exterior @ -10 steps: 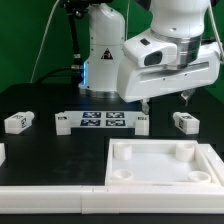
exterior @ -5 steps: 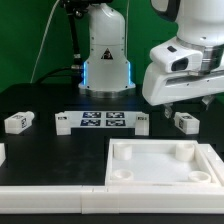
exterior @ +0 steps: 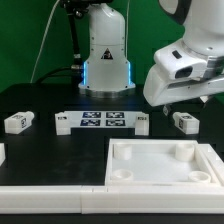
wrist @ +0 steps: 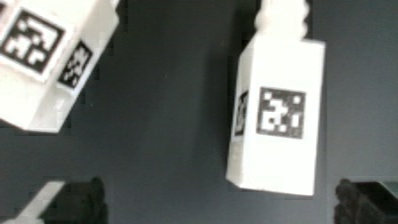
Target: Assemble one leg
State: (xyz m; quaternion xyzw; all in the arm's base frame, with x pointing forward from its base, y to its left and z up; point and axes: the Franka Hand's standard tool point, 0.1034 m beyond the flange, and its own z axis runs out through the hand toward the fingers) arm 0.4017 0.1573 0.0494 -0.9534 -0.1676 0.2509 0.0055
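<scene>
My gripper grabs the leg by its tagged body [exterior: 186,123] [wrist: 279,118] next, since its narrow end stays free to enter the tray's corner socket.
A leg [exterior: 185,122], a small white post with a tag, lies on the black table at the exterior view's right. My gripper [exterior: 188,100] hangs above it, apart from it, open and empty. In the wrist view the same leg [wrist: 279,110] lies lengthwise below the camera. One end of it reaches toward the gap between my dark fingertips [wrist: 368,203], and my gripper [wrist: 219,205] is wide open. A second leg [exterior: 17,122] lies at the exterior view's far left.
The marker board [exterior: 100,122] lies mid-table; a white tagged piece [wrist: 50,60] shows beside the leg in the wrist view. The large white tray [exterior: 125,172] with corner sockets sits in front. The robot base [exterior: 105,55] stands behind. Another white part [exterior: 2,152] shows at the left edge.
My gripper has moved toward the exterior view's right, from over the marker board's end to over the right leg. Nothing on the table has moved.
</scene>
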